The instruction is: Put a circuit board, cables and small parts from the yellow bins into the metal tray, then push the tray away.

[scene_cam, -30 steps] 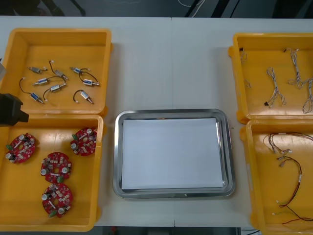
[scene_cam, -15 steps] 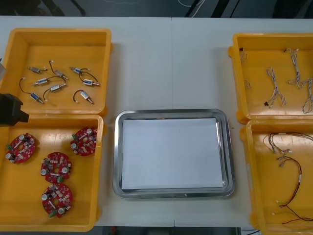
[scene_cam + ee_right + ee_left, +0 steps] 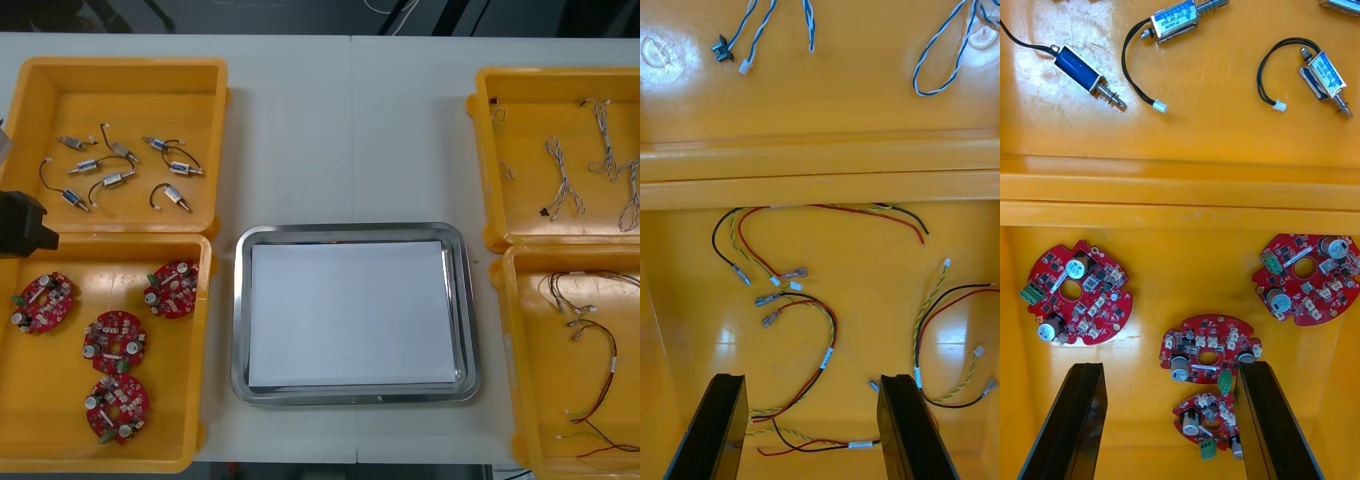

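The long cable's wires fan out at the connector end [image 3: 772, 309], so I should next pick the cable up with my right gripper by the white label near its middle [image 3: 825, 358].
The metal tray [image 3: 240, 300], white inside, lies between the yellow bins with nothing in it. Several round red circuit boards [image 3: 115, 340] lie in the near left bin [image 3: 40, 420]. My left gripper [image 3: 1171, 367] hangs open above them, one board [image 3: 1210, 349] just past its fingertips. Small metal parts [image 3: 110, 180] with black leads lie in the far left bin [image 3: 130, 100]. My right gripper [image 3: 811, 377] is open over the red, yellow and black cables [image 3: 801, 300] in the near right bin [image 3: 540, 400]. Neither gripper touches anything.
Twisted blue and white cables [image 3: 560, 185] lie in the far right bin [image 3: 540, 110]. A black part of my left arm [image 3: 20, 225] juts in at the table's left edge. Bare table [image 3: 350, 130] stretches beyond the tray.
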`<state>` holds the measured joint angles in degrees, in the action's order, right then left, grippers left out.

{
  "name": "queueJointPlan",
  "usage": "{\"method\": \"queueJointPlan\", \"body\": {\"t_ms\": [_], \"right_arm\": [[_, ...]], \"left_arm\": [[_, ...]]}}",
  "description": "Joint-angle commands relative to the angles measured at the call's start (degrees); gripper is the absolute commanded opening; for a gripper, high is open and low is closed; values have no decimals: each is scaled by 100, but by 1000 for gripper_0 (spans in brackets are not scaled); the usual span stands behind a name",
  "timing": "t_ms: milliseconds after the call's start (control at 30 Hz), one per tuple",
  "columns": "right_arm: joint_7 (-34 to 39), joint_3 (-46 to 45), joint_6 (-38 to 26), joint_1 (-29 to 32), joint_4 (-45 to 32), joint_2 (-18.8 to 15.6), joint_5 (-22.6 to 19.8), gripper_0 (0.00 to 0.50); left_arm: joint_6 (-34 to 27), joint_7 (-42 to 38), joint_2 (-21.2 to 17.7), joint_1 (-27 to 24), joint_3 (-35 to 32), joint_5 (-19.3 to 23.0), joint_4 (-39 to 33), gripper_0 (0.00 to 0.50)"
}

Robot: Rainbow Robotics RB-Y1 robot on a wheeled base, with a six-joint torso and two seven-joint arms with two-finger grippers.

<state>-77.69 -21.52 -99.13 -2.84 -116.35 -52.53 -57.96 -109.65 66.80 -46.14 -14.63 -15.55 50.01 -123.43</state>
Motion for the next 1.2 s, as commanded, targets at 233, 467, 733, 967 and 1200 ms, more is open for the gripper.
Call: {"method": "queueJointPlan", "body": {"t_ms": [233, 467, 733, 967, 1200], "right_arm": [[43, -98, -115, 29, -29, 182, -14, 500], [52, -115, -54, 178, -37, 173, 92, 500], [-9, -80, 667, 837, -55, 182, 215, 500], [52, 227, 1344, 1312, -55, 182, 382, 500], [131, 632, 2152, 1725, -55, 191, 558, 500]], "left_arm": [[-35, 289, 140, 391, 8, -71, -32, 500], [-35, 272, 131, 391, 8, -159, -32, 500], [-35, 202, 140, 558, 8, -106, -199, 500], [419, 140, 184, 936, 8, -123, -445, 500], [832, 105, 377, 1270, 17, -185, -612, 500]]}}
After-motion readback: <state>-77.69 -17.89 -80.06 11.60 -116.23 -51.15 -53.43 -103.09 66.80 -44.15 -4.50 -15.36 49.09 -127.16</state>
